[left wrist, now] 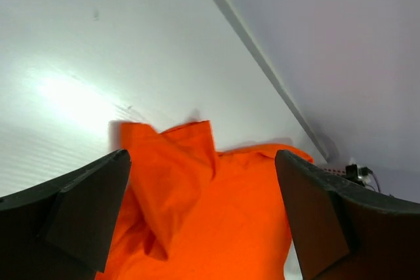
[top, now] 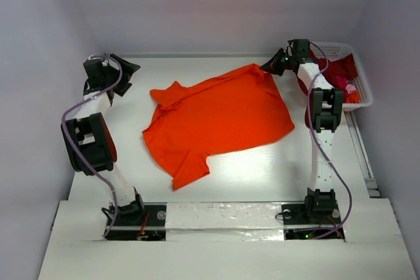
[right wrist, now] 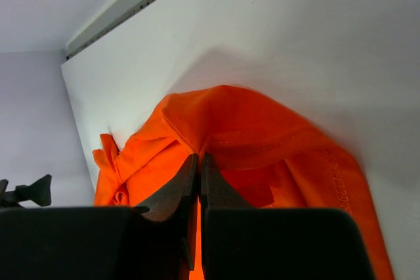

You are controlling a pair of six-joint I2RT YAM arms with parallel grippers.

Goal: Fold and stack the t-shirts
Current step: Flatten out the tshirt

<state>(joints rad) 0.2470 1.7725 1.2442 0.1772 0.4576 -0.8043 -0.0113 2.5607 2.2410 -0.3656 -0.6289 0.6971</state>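
Note:
The robot's left gripper needs to grab the folded-over flap at the far sleeve of the orange-red t-shirt next, so it can pull the t-shirt outward to flatten it.
An orange-red t-shirt [top: 220, 119] lies spread on the white table, one sleeve toward the far left and another toward the near edge. My right gripper [top: 270, 67] is shut on the shirt's far right corner; in the right wrist view the cloth [right wrist: 262, 129] bunches up into the closed tips of that gripper [right wrist: 199, 157]. My left gripper [top: 129, 78] stands open just left of the far sleeve, not touching it. In the left wrist view that gripper [left wrist: 202, 159] frames the sleeve [left wrist: 170, 168] between wide-apart fingers. Dark crimson t-shirts [top: 339, 70] lie in the basket.
A white lattice basket [top: 365, 82] sits at the far right of the table, beside the right arm, holding the crimson cloth with pink and orange bits. Walls close in the table at the back and on both sides. Both arm bases stand at the near edge.

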